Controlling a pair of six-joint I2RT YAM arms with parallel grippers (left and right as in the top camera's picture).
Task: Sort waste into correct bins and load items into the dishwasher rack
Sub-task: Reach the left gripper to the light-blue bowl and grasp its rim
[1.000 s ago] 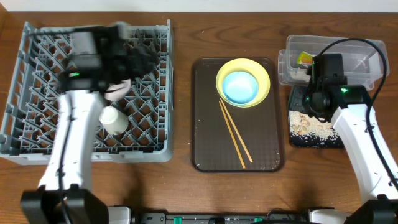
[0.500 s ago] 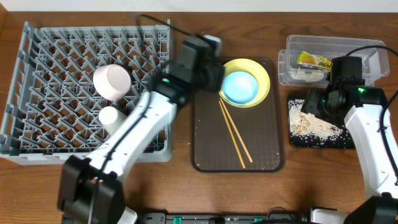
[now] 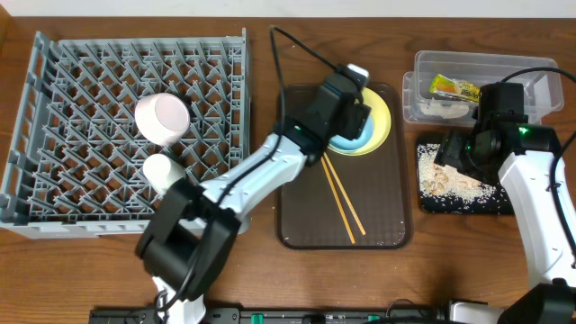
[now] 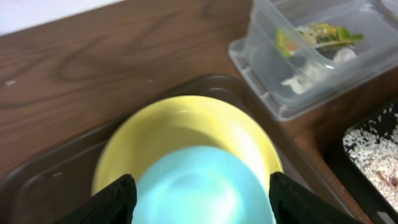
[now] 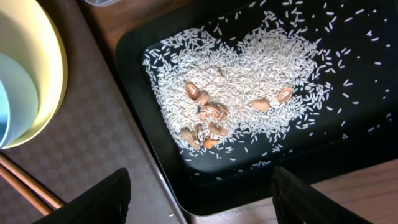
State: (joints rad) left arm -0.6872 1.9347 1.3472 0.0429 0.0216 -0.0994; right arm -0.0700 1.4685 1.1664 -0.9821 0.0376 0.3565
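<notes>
The body of the light blue bowl needs to stay free so the bowl can go tilted into the dishwasher rack (image 3: 54, 135). My left gripper needs to grab the light blue bowl's rim (image 3: 358, 139).
My left gripper (image 3: 349, 110) hangs open over the light blue bowl (image 4: 205, 186), one finger on each side of it, not touching. The bowl sits in the yellow plate (image 4: 180, 121) on the brown tray (image 3: 297, 216). The chopsticks (image 3: 340, 193) lie on that tray. The white bowl (image 3: 162, 117) and the white cup (image 3: 160, 171) rest in the dishwasher rack (image 3: 54, 135). My right gripper (image 5: 199, 186) is open and empty above the black tray (image 5: 348, 155), which holds rice scraps (image 5: 249, 74). The wrapper (image 3: 454, 88) and tissue (image 3: 432, 108) lie in the clear tub (image 3: 531, 81).
The tub and the black tray stand close together at the right, just beyond the brown tray's edge. A black cable (image 3: 297, 49) loops over the table behind the left arm, whose forearm crosses the rack's right corner.
The left arm swung right from the rack to above the plate, leaving the white bowl in the rack. The right gripper shifted slightly right and its jaws widened.
</notes>
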